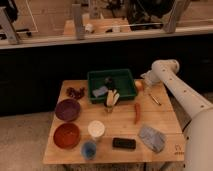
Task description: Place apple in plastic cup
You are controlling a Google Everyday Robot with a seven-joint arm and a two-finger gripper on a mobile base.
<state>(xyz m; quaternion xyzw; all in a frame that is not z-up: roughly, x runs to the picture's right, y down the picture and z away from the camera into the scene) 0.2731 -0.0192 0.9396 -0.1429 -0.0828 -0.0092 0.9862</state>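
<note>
The apple (138,85) should go in the blue plastic cup (89,149), so the robot's gripper will next pick it up by its round sides.
The apple (138,85) is a small orange-yellow fruit on the wooden table (165,120), just right of the green tray. My gripper (145,81) reaches in from the right on the white arm and hovers right beside the apple, open, with nothing lifted. The plastic cup (89,149) is a short blue translucent cup near the table's front edge, left of centre, far from the gripper.
The green tray (125,76) holds a dark item and a bluish item, with a few pale pieces standing in a small cup just in front of it. Around it lie a red-orange chili (137,113), a purple bowl (67,109), a red-brown bowl (66,135), a white cup (96,129), a black block (124,143), a grey cloth (152,137) and a thin utensil (154,99).
</note>
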